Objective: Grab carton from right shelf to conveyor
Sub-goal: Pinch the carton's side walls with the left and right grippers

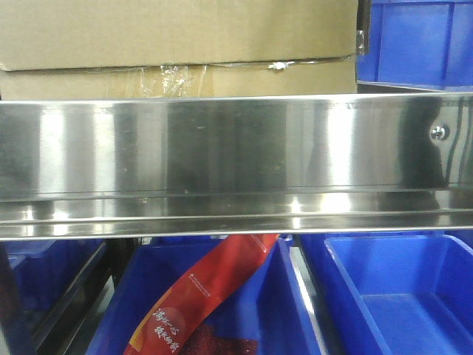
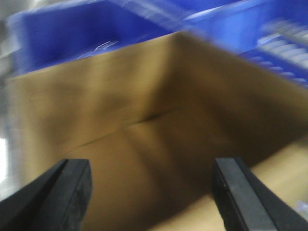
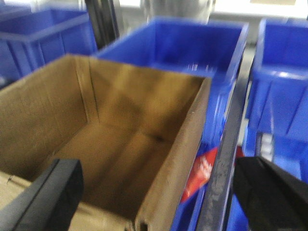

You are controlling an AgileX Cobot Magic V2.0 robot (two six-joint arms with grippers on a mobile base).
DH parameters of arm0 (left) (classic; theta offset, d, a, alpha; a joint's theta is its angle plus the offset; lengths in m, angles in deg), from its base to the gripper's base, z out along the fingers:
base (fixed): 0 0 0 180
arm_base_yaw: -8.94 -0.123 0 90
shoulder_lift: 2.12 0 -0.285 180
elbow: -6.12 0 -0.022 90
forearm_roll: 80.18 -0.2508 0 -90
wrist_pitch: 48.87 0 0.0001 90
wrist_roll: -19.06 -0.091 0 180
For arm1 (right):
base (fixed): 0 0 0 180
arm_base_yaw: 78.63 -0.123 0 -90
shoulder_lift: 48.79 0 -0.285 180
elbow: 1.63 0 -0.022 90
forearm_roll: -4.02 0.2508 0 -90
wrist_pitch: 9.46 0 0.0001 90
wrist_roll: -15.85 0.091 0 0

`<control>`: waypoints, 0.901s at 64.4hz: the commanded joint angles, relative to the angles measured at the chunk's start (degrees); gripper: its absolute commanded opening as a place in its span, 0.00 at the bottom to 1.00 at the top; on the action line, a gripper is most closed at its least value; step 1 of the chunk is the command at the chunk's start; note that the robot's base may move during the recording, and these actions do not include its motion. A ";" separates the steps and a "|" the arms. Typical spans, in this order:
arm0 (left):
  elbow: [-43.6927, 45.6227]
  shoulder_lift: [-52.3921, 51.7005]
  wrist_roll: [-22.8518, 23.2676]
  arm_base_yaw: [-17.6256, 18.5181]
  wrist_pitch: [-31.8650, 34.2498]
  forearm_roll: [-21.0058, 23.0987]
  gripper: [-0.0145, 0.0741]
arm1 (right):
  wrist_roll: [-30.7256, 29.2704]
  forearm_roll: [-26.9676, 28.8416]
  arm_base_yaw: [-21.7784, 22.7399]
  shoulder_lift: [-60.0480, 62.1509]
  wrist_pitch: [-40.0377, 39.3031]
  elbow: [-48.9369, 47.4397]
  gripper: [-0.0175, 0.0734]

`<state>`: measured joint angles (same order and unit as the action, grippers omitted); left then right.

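Note:
The left gripper should next grab the carton by the rim at its end, so that it can carry the carton (image 1: 177,37) to the conveyor.
The brown carton (image 1: 177,37) stands on the right shelf, behind its polished steel front rail (image 1: 222,148); crinkled clear tape runs along its seam. In the left wrist view, which is blurred, the carton (image 2: 144,120) is open-topped. My left gripper (image 2: 151,192) is open wide above its inside and holds nothing. In the right wrist view my right gripper (image 3: 159,192) is open wide and straddles the carton's (image 3: 120,120) right wall, with one finger (image 3: 53,192) over the inside and the other outside. The conveyor is out of view.
Blue plastic bins (image 1: 399,296) sit below the rail, and one holds a red packet (image 1: 199,296). Another blue bin (image 1: 417,41) stands right of the carton. More blue bins (image 3: 192,53) crowd the carton's far and right sides. A dark shelf bar (image 3: 224,159) runs beside its right wall.

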<state>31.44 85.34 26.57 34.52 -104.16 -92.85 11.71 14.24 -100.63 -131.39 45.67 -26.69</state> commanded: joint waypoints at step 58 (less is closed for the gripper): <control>9.32 17.27 6.29 -12.32 -8.03 4.14 0.64 | 4.14 -5.97 -0.08 -31.54 14.84 -24.54 0.74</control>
<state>40.20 102.17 32.57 22.37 -112.81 -89.10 15.85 8.69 -100.72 -161.86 61.71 -50.62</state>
